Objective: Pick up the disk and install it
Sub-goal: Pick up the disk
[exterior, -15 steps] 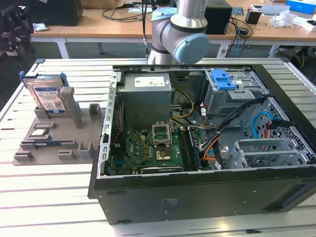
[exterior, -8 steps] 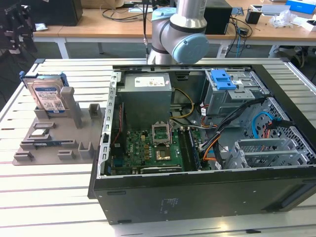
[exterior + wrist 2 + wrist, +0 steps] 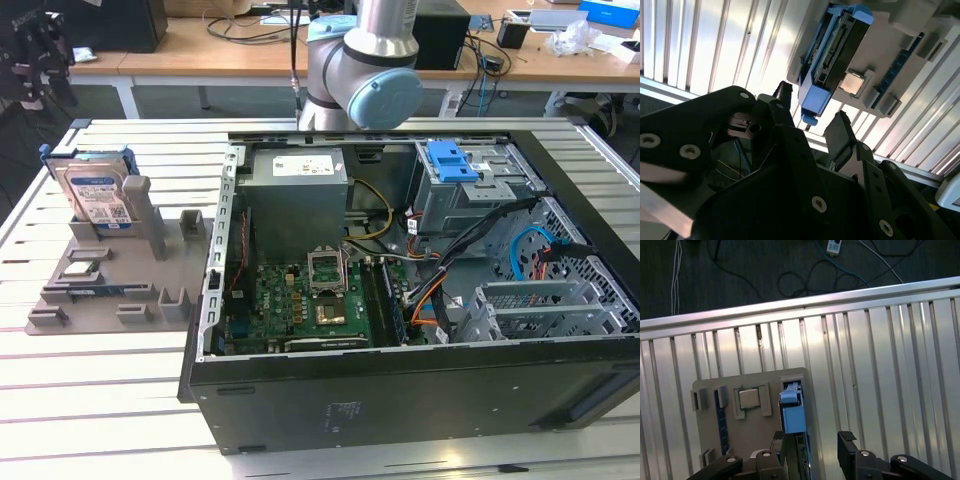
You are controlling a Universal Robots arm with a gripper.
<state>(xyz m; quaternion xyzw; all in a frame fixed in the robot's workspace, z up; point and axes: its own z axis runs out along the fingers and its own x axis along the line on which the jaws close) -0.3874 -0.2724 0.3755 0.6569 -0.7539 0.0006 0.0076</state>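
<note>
My gripper grabs the disk by its upper edge [image 3: 90,158] next, since that edge stands free while the grey holder's slot closes around the disk's bottom.
The disk [image 3: 100,195], a silver drive with a white and blue label in a blue bracket, stands on edge in a slot of the grey holder [image 3: 120,270] at the exterior view's left. The disk [image 3: 835,50] [image 3: 792,410] shows edge-on in both wrist views, blue bracket towards the camera. My gripper [image 3: 812,125] [image 3: 817,450] hangs above that holder, open, with nothing between its black fingers [image 3: 847,452]. It stays clear of the disk, one finger lined up near the bracket's edge.
The open computer case [image 3: 400,400] fills the exterior view's right, with a grey power-supply box [image 3: 298,190], a motherboard [image 3: 300,300] and a drive cage with a blue latch [image 3: 450,160]. A processor chip [image 3: 749,398] and a memory stick [image 3: 722,422] lie on the holder. The arm's elbow [image 3: 365,80] rises behind the case.
</note>
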